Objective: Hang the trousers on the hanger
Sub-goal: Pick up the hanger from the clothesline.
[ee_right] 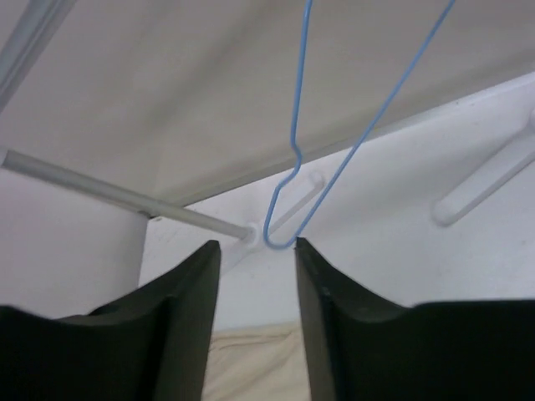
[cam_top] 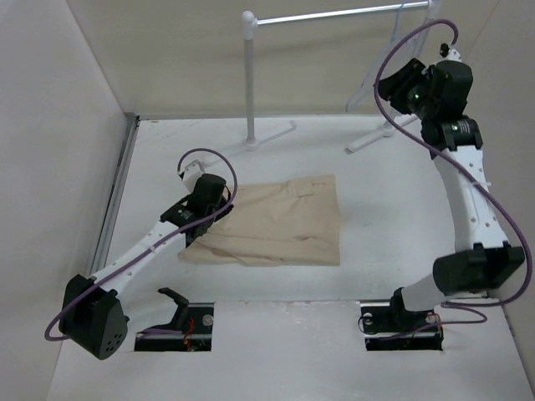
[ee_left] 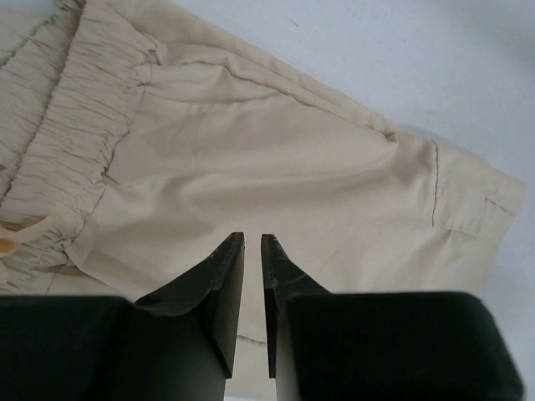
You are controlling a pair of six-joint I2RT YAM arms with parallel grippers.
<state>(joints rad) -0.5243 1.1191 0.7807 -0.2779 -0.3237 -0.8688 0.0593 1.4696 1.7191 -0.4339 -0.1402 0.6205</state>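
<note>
I will grip the hanger by its lower corner (cam_top: 351, 107) (ee_right: 280, 241) with my right gripper next, so its hook end stays free to unhook and hand over.
The beige trousers (cam_top: 284, 221) lie folded flat in the middle of the table. My left gripper (cam_top: 226, 205) hovers over their left end, by the gathered waistband. In the left wrist view its jaws (ee_left: 252, 238) are shut with only a thin slit, nothing between them, and the trousers (ee_left: 276, 159) lie below. The thin pale blue hanger (cam_top: 359, 88) hangs from the rack rail at the back right. My right gripper (cam_top: 391, 83) is raised beside it. In the right wrist view it (ee_right: 255, 244) is open, and the hanger's (ee_right: 299, 83) lower corner sits just beyond the fingertips, close to the right one.
The white garment rack has an upright post (cam_top: 248, 75), a metal rail (cam_top: 334, 15) and feet (cam_top: 368, 138) on the table's far side. Walls close in left and behind. Two cut-outs (cam_top: 175, 322) lie in the near table edge by the arm bases.
</note>
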